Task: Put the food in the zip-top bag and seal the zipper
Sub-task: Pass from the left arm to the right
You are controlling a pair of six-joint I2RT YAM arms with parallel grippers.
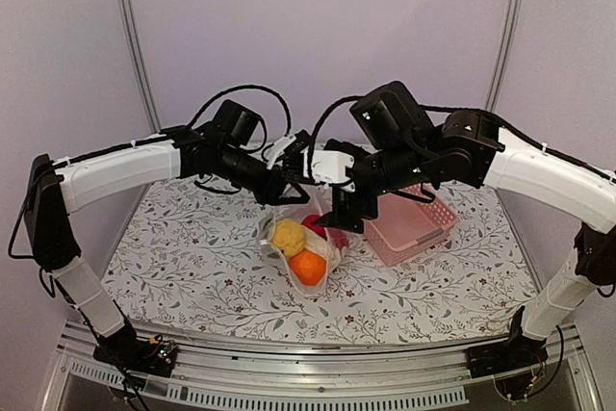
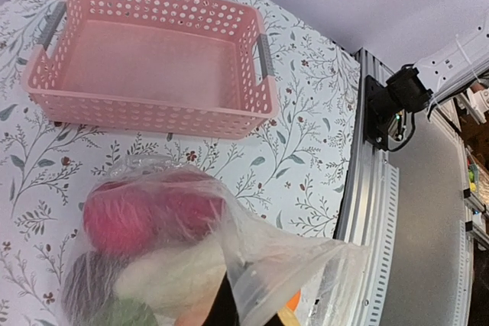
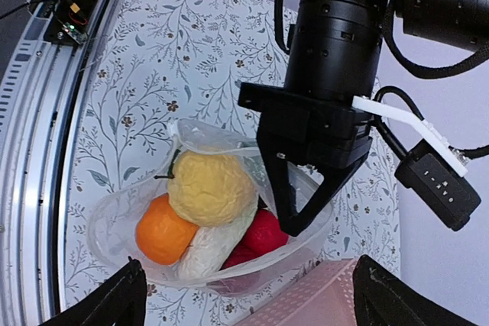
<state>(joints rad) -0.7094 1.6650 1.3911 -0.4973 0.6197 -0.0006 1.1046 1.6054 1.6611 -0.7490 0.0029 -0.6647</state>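
The bag's rim on the side near my base is the part my right gripper needs to grip. My left gripper, which holds the far side, can then let go and pass the bag over.
The clear zip-top bag (image 1: 298, 249) lies on the table with its mouth raised. Inside it are a yellow piece (image 3: 210, 185), an orange one (image 3: 162, 228), a white one (image 3: 210, 246) and a red one (image 3: 266, 230). The left wrist view also shows green (image 2: 122, 314) and dark purple (image 2: 84, 284) pieces through the plastic. My left gripper (image 1: 287, 194) is shut on the bag's upper rim (image 3: 294, 223), its fingers meeting in a point. My right gripper (image 1: 345, 217) hovers just above the bag, open wide and empty, its fingertips (image 3: 122, 295) spread either side. The zipper strip is not clearly distinguishable.
The empty pink lattice basket (image 1: 414, 223) stands right of the bag, close to my right gripper; it also shows in the left wrist view (image 2: 153, 104). The table's metal front rail (image 2: 367, 211) runs along the near edge. White walls enclose the back and sides.
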